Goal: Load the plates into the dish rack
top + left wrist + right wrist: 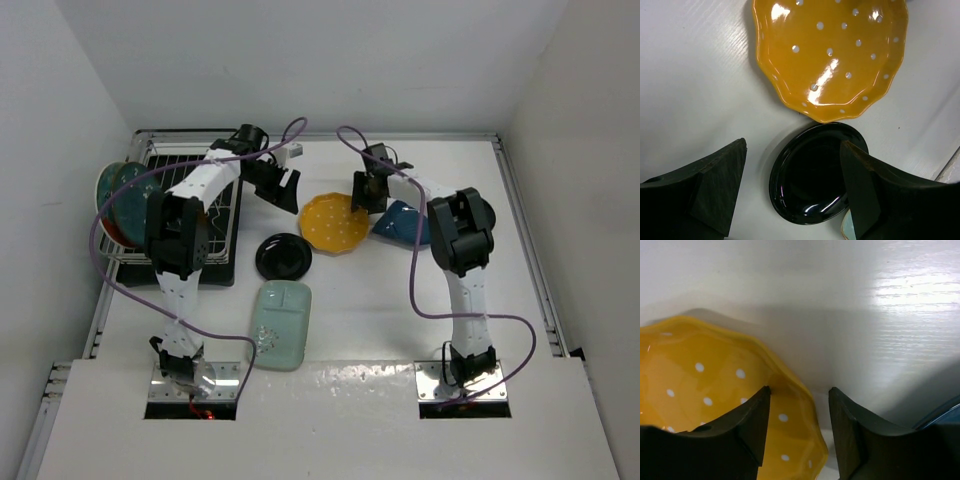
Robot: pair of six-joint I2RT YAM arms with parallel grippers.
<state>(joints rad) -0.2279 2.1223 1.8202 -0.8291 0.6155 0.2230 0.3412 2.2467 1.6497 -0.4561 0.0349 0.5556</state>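
Observation:
My left gripper's fingers are wide apart and short of the plate's rim in the left wrist view, so the yellow scalloped plate would stay lying if I lifted now.
The yellow scalloped plate [335, 222] lies flat mid-table. My right gripper [368, 195] is open at its right edge; in the right wrist view the gripper [799, 392] straddles the plate's rim [805, 400], one finger over the plate, one outside. The dark blue leaf plate [405, 222] lies just right of it. My left gripper [278, 185] is open and empty, held above the table beside the dish rack [190, 210]. Its wrist view [794, 145] looks down on a small black plate [815, 175] and the yellow plate [830, 55]. The black plate [284, 256] and mint tray [280, 323] lie nearer me.
Two plates, one teal and one red-patterned [122, 200], stand at the rack's left side, partly hidden by the left arm. A second black plate is partly visible behind the right arm. White walls enclose the table on three sides. Purple cables loop over both arms.

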